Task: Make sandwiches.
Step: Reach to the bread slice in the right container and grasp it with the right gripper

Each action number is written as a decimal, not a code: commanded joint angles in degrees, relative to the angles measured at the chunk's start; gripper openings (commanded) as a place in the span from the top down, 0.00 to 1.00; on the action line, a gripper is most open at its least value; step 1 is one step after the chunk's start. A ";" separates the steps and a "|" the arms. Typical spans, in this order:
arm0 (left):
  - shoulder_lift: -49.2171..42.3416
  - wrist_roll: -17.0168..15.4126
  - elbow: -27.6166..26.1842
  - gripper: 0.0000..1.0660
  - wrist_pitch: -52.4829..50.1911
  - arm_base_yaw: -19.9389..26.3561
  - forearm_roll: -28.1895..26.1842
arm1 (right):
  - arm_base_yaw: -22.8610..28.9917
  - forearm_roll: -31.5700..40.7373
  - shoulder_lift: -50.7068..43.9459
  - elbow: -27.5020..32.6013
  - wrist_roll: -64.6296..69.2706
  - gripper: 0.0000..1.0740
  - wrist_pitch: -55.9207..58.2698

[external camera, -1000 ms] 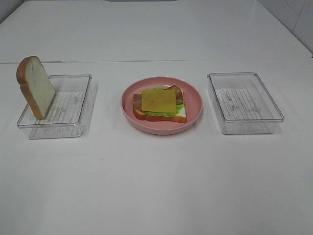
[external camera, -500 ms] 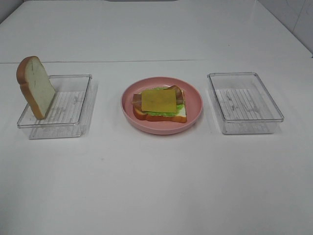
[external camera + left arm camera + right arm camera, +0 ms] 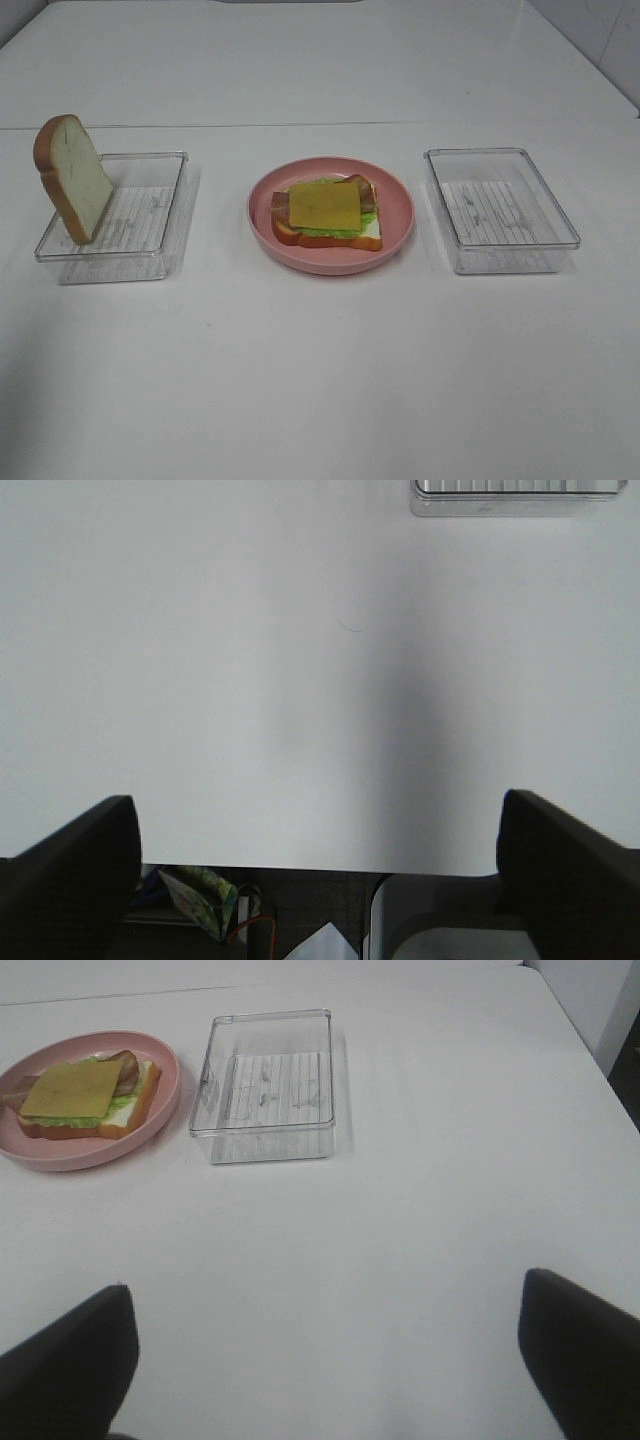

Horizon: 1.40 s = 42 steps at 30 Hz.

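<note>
The sandwich on the pink plate is still open. My left gripper will next grab the upright bread slice by its crust (image 3: 62,150) to top the sandwich.
An open-faced sandwich stack (image 3: 326,208) lies on the pink plate (image 3: 398,205) in the middle of the table: a bread slice, green lettuce, brown bacon and a yellow cheese square (image 3: 322,205) on top. The right wrist view shows the same stack (image 3: 85,1096). A second bread slice (image 3: 72,177) leans upright against the far left wall of the left clear tray (image 3: 150,225). Neither arm appears in the exterior high view. My left gripper (image 3: 318,865) hangs open over the table's near edge. My right gripper (image 3: 325,1350) is open over bare table, nothing between its fingers.
An empty clear tray (image 3: 500,208) stands right of the plate and shows as the clear tray (image 3: 266,1084) in the right wrist view. The left tray's corner (image 3: 515,495) appears in the left wrist view. Floor clutter (image 3: 200,900) lies below the table's edge.
</note>
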 commanded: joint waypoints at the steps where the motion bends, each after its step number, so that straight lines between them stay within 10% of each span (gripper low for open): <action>1: 8.19 -0.29 -5.16 0.17 3.32 0.17 1.26 | -0.06 0.00 -1.32 0.17 -0.57 0.08 -0.57; 26: 46.18 1.66 -44.12 0.17 3.32 0.06 -3.72 | -0.06 0.00 -1.32 0.17 -0.57 0.08 -0.57; 42: 65.43 -0.97 -57.12 0.17 3.32 -7.28 -4.47 | -0.06 0.00 -1.20 0.17 -0.57 0.08 -0.57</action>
